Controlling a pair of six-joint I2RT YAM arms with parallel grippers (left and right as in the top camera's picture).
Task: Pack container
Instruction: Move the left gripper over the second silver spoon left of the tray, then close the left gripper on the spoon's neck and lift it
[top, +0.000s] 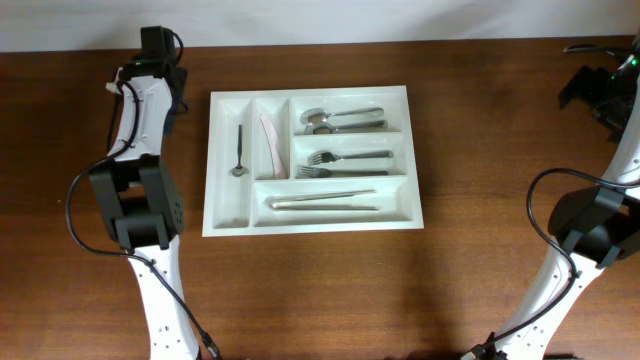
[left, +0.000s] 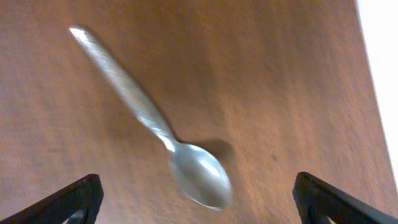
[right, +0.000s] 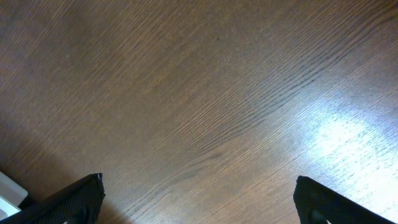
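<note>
My left gripper's fingers are above the spoon's bowl on the tabletop, so my left gripper needs to go down first and then close on the spoon.
The container (top: 228, 215) is a large white tray lying in the middle of the wooden table. It holds a small spoon (top: 239, 150), a pale utensil (top: 268, 145), spoons (top: 340, 120), forks (top: 345, 163) and long thin silver pieces (top: 322, 200), each kind in its own compartment. My left gripper (top: 158, 45) sits at the back left. In the left wrist view a loose silver spoon (left: 143, 112) lies on the wood, its bowl between the open left gripper (left: 198, 202) fingers, untouched. My right gripper (top: 590, 88) (right: 198, 186) hangs open over bare wood at the back right.
The loose spoon is hidden under the left arm in the overhead view. A white strip (left: 382, 74) runs down the right edge of the left wrist view. A small white object (right: 9, 190) shows at the lower left of the right wrist view.
</note>
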